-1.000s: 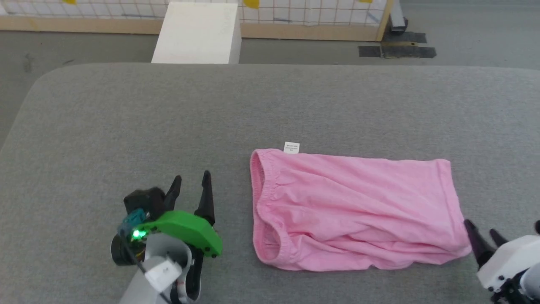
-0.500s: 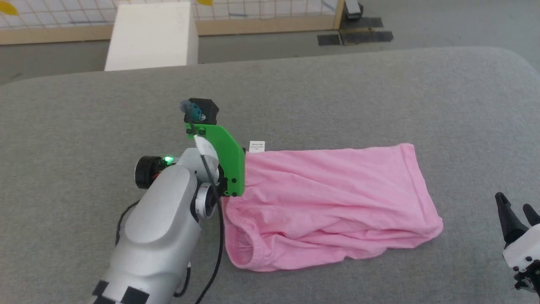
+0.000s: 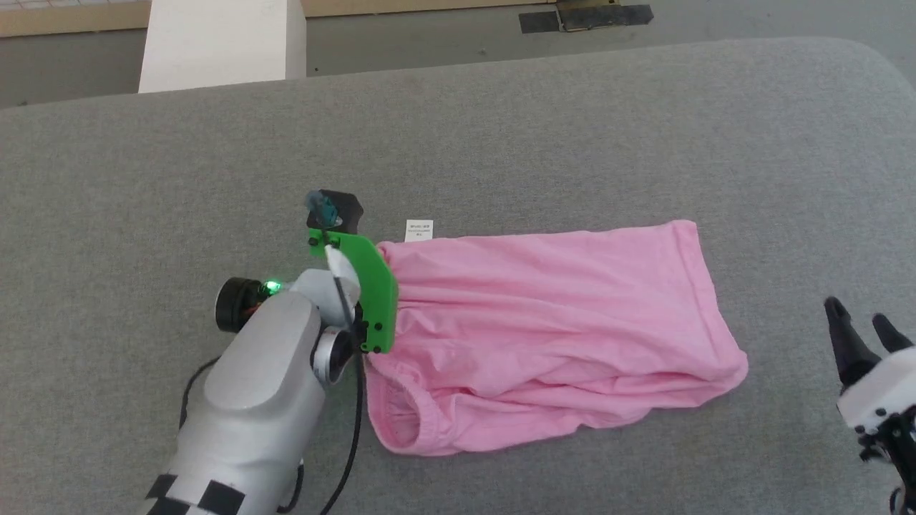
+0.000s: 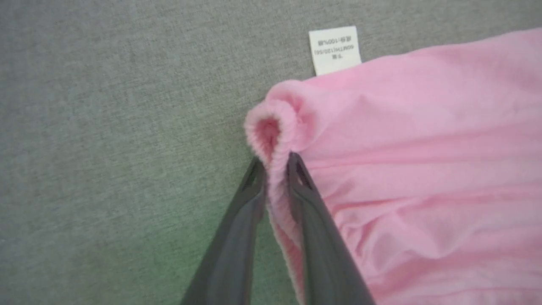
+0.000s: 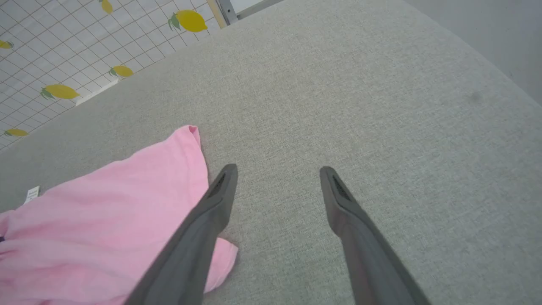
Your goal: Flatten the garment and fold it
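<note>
The robot's right gripper needs to grab the pink garment [image 3: 544, 329] by its hem corner [image 3: 684, 230] opposite the labelled waistband corner, to flatten the garment.
The pink garment [image 3: 544, 329] lies spread and wrinkled on the grey padded table [image 3: 501, 129], its gathered waistband [image 4: 275, 140] to the left and a small white label [image 3: 419, 229] at the far left corner. My left gripper [image 4: 275, 163] is shut on the waistband near that corner, its fingers pinching the elastic edge. In the head view the green wrist mount [image 3: 368, 286] hides those fingers. My right gripper [image 5: 277, 171] stands open above bare table, just right of the garment's right edge [image 5: 199, 161], holding nothing.
A white box [image 3: 215, 43] stands on the floor beyond the table's far edge. A tiled wall with lemon prints [image 5: 63, 63] lies further back. The table's rounded far right corner [image 3: 873, 64] is well beyond my right gripper.
My left arm swung from the bare table onto the garment's left end and shut on the waistband. The head camera shifted, so the whole scene moved in view. The garment's left edge is slightly pulled.
</note>
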Tool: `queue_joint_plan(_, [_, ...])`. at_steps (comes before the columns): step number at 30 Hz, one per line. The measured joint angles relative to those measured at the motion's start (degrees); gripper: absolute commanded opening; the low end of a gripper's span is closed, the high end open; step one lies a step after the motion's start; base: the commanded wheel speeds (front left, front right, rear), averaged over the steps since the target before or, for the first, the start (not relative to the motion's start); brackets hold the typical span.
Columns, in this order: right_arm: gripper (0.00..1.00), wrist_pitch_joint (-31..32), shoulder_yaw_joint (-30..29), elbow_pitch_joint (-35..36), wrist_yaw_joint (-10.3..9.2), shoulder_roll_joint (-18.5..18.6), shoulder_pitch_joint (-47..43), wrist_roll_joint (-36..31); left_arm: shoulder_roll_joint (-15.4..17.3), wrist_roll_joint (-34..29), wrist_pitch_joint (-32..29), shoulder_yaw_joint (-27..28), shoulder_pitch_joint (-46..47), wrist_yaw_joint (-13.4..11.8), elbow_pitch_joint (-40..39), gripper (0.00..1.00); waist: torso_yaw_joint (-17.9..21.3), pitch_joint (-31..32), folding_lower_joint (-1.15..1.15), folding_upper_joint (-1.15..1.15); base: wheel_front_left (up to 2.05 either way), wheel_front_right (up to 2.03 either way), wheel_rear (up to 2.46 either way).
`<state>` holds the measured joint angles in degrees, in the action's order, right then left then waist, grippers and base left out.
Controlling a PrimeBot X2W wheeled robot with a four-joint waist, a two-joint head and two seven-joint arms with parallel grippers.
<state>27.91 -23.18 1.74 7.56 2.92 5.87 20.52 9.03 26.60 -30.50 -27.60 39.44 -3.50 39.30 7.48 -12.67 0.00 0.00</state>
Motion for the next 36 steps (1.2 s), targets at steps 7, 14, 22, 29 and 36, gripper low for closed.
queue_joint_plan(7, [1.0,6.04,6.32,1.09,0.01,0.33,9.03,-4.82,-0.56,3.78,14.05,5.04,-6.16,0.31,-7.38,0.0,-0.52,-1.74,0.0,0.0,0.0,0.0,0.0])
queue_joint_plan(14, [1.0,14.78,12.09,-8.14,0.0,6.44,19.66,-11.59,-1.46,4.14,18.04,5.49,-11.41,-1.78,-18.74,0.0,-2.26,-4.74,0.0,0.0,0.0,0.0,0.0])
queue_joint_plan(22, [1.0,18.2,17.74,-17.75,0.01,9.99,25.88,-12.9,-1.24,3.65,16.49,4.28,-13.47,-3.21,-27.29,0.0,-5.17,-8.72,0.0,0.0,0.0,0.0,0.0])
queue_joint_plan(29, [0.37,19.76,20.58,-20.78,0.01,12.02,27.7,-12.11,-1.03,3.54,15.89,3.07,-14.0,-3.65,-29.98,0.0,-7.17,-11.27,0.0,0.0,0.0,0.0,0.0])
queue_joint_plan(36, [0.0,21.03,21.61,-21.61,0.01,12.92,29.61,-8.17,-1.07,3.76,16.58,3.15,-14.16,-3.44,-30.33,0.0,-7.66,-11.34,0.0,0.0,0.0,0.0,0.0])
